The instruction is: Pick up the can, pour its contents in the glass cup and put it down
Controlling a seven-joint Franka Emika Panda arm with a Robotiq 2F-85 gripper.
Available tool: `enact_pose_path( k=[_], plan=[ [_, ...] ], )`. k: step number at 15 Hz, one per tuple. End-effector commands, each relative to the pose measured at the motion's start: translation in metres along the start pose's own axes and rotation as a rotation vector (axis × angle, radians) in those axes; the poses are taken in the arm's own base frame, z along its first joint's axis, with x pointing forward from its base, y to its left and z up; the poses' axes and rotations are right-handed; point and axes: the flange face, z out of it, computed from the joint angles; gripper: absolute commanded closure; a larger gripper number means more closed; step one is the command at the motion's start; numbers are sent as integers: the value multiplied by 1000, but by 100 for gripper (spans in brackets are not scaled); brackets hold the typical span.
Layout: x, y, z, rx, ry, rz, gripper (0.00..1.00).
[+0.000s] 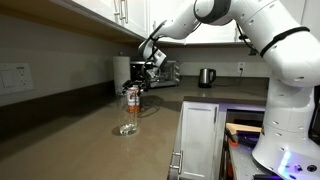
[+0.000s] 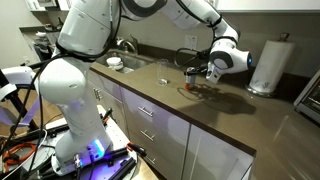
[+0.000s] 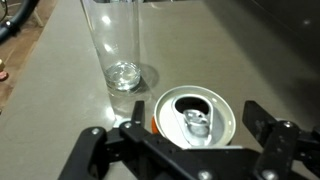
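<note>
The can's upper sides are between my gripper's open fingers, so I should close my gripper on the can now. Closing now would hold it.
The can stands upright on the brown counter, its silver top open and an orange-red side showing. In the wrist view my gripper hangs just above it. The jaws are open, with one dark finger on each side of the can and a gap to its rim. The glass cup stands empty just beyond the can. In an exterior view the can is under my gripper, with the glass cup nearer the camera. In an exterior view my gripper hovers over the counter.
A dark kettle stands at the back of the counter. A white paper-towel roll stands by the wall, and a sink lies further along. A white cabinet drawer sits closed below the counter edge.
</note>
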Motion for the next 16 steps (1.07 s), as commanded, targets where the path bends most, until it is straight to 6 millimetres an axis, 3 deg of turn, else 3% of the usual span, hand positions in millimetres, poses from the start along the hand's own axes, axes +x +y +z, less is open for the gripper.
enact_pose_path(
  k=[1,2,4,5,9,11,14,16],
  plan=[
    [-13,5,4,-8,-11,12,0],
    [-14,5,6,-10,-11,11,4],
    [-14,5,8,-14,-11,10,29],
    [-14,5,8,-14,-11,11,31],
    [-14,6,8,-13,-12,13,56],
    [-12,7,7,-10,-13,16,62],
    [-12,9,4,-7,-11,19,49],
    [-11,11,2,-5,-8,22,52]
  ],
)
